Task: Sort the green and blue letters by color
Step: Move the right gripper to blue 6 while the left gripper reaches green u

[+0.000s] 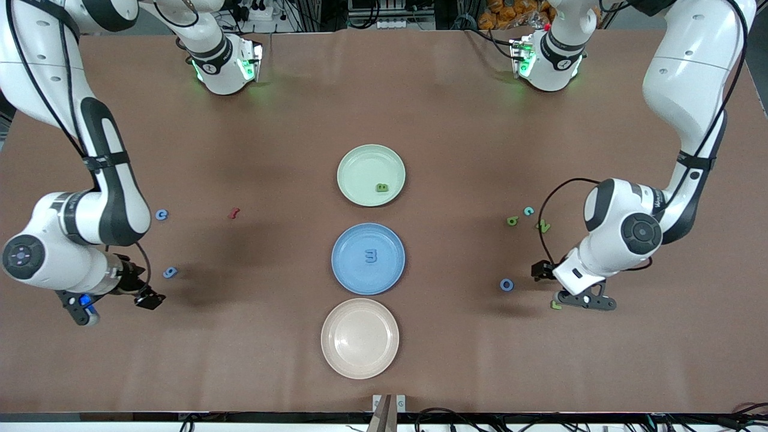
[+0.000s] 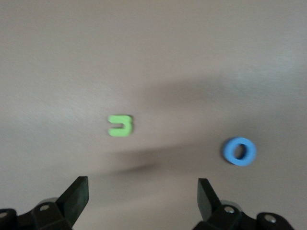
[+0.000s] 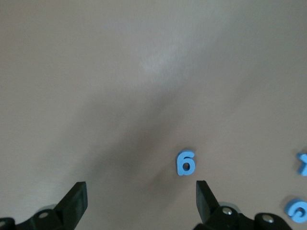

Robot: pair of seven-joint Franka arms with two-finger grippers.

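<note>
I should sort the lime green piece [image 1: 556,305] onto the green plate [image 1: 371,175], so I should next grab it with my left gripper by its curved back and open ends.
My left gripper [image 1: 585,302] is open and empty, low over the table toward the left arm's end. In the left wrist view [image 2: 143,191] a lime green piece [image 2: 120,125] lies ahead of the open jaws, with a blue ring [image 2: 239,151] to one side. Both show in the front view: the green piece [image 1: 556,305] and the blue ring [image 1: 507,284]. My right gripper [image 1: 81,311] is open and empty toward the right arm's end. A blue 6 [image 3: 185,163] lies ahead of it [image 3: 141,196]. Two more blue pieces [image 1: 161,214] [image 1: 170,272] lie close by.
A green plate [image 1: 354,162] holds a green piece [image 1: 382,188]. A blue plate [image 1: 351,276] holds a blue 3 [image 1: 371,256]. A beige plate [image 1: 360,338] stands nearest the camera. Two green pieces [image 1: 512,221] [image 1: 543,226], a blue C [image 1: 528,210] and a dark red piece [image 1: 234,212] lie loose.
</note>
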